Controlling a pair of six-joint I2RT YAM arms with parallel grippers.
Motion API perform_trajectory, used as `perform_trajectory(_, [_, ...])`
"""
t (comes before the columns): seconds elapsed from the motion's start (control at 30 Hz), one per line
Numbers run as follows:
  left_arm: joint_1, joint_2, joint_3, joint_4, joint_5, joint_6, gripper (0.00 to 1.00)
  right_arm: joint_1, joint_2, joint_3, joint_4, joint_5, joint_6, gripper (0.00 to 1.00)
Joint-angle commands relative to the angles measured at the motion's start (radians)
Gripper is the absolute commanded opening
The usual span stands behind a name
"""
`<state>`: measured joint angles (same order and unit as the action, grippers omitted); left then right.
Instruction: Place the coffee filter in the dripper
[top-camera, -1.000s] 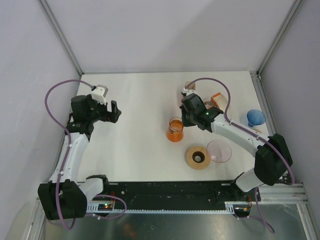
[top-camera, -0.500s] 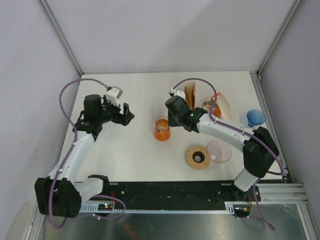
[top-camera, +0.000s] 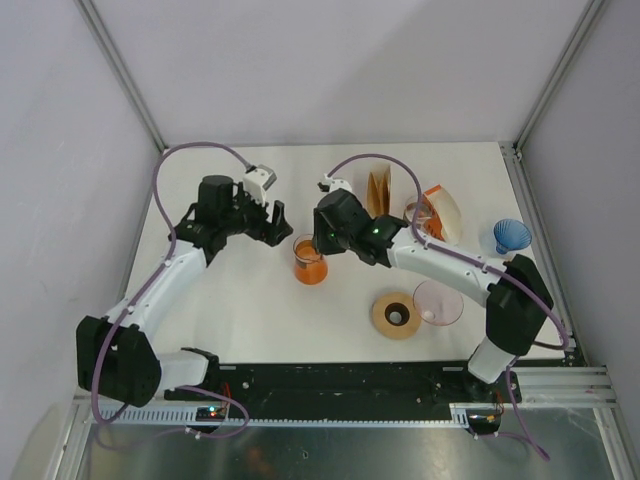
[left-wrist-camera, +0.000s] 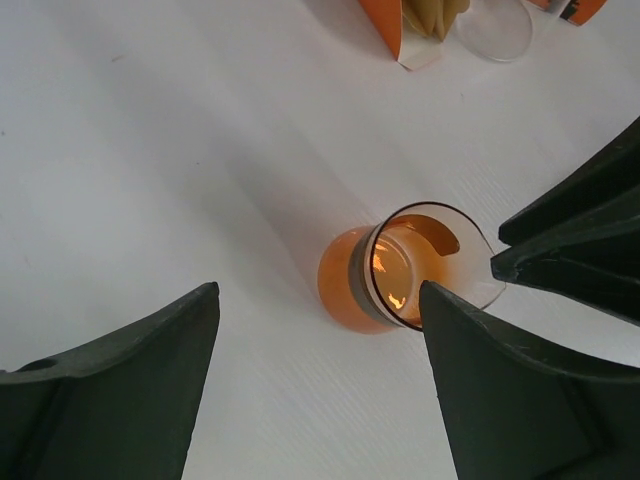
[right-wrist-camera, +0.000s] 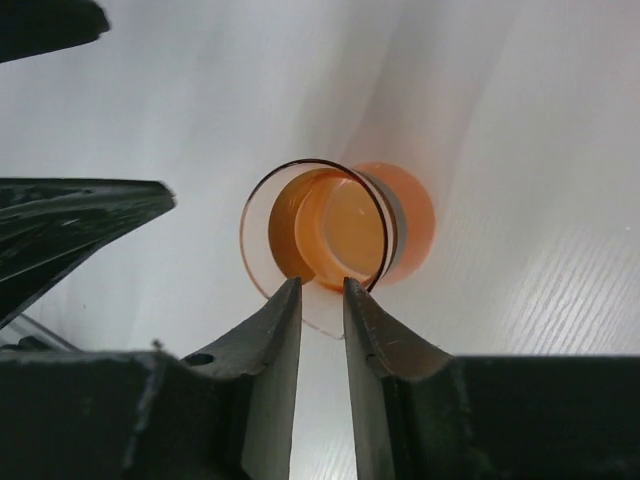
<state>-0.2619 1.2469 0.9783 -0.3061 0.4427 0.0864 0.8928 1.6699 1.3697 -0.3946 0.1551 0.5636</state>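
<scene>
I should next grab the wooden ring (top-camera: 396, 314) with my right gripper by its edge nearest the carafe, so the rest of the ring's rim stays free to hand over to my left gripper.
Brown paper coffee filters stand in an orange holder (top-camera: 379, 190) at the back of the table, also at the top edge of the left wrist view (left-wrist-camera: 425, 20). A clear pinkish cone dripper (top-camera: 438, 302) lies beside a wooden ring (top-camera: 396, 314). An orange glass carafe (top-camera: 310, 260) stands upright mid-table. My right gripper (top-camera: 322, 243) hangs over its rim, jaws slightly apart with the clear pouring lip (right-wrist-camera: 325, 315) between the fingertips (right-wrist-camera: 322, 285). My left gripper (top-camera: 272, 222) is wide open just left of the carafe (left-wrist-camera: 400, 275), which sits beyond its tips (left-wrist-camera: 318, 300).
A blue cone dripper (top-camera: 511, 236) sits at the right edge. A cream and orange pack (top-camera: 440, 213) and a clear glass (left-wrist-camera: 495, 25) lie behind the right arm. The two grippers are close together over the carafe.
The right arm has carried the carafe leftward across the table and its jaws have parted a little. The left gripper has swung right toward the carafe.
</scene>
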Motion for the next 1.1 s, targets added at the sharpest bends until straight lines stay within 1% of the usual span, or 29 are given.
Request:
perform_trajectory(0.0, [-0.024,0.017,0.049,-0.014,-0.021,-0.004,0.85,0.001,-0.115,0.039,-0.049,-0.015,-0.062,0.31])
perform_trajectory(0.13, [-0.025,-0.006,0.046,-0.027,-0.011,0.034,0.85,0.004,-0.195,0.039,-0.206,0.024,-0.145,0.41])
perform_trajectory(0.23, [-0.026,-0.024,0.037,-0.032,-0.005,0.044,0.83,0.02,-0.218,0.027,-0.351,0.085,-0.143,0.46])
perform_trajectory(0.33, [-0.036,-0.031,0.022,-0.037,0.004,0.042,0.8,0.082,-0.221,-0.016,-0.461,0.151,-0.121,0.51])
perform_trajectory(0.47, [-0.075,-0.014,0.008,-0.045,-0.008,0.052,0.74,0.167,-0.221,-0.076,-0.521,0.222,-0.08,0.59])
perform_trajectory(0.6, [-0.105,0.027,0.01,-0.049,-0.062,0.066,0.67,0.196,-0.219,-0.136,-0.532,0.207,-0.057,0.64])
perform_trajectory(0.67, [-0.116,0.056,0.012,-0.051,-0.076,0.065,0.64,0.205,-0.222,-0.173,-0.522,0.188,-0.053,0.73])
perform_trajectory(0.7, [-0.121,0.068,0.014,-0.053,-0.077,0.064,0.64,0.209,-0.225,-0.191,-0.514,0.18,-0.049,0.8])
perform_trajectory(0.77, [-0.13,0.096,0.017,-0.053,-0.076,0.065,0.63,0.216,-0.233,-0.236,-0.49,0.156,-0.042,0.87])
perform_trajectory(0.83, [-0.135,0.13,0.027,-0.054,-0.084,0.063,0.61,0.219,-0.244,-0.289,-0.449,0.123,-0.033,0.91])
perform_trajectory(0.93, [-0.137,0.177,0.048,-0.056,-0.095,0.072,0.51,0.221,-0.249,-0.37,-0.401,0.11,-0.017,0.93])
perform_trajectory(1.07, [-0.14,0.219,0.072,-0.057,-0.067,0.104,0.38,0.216,-0.245,-0.438,-0.345,0.125,-0.014,0.94])
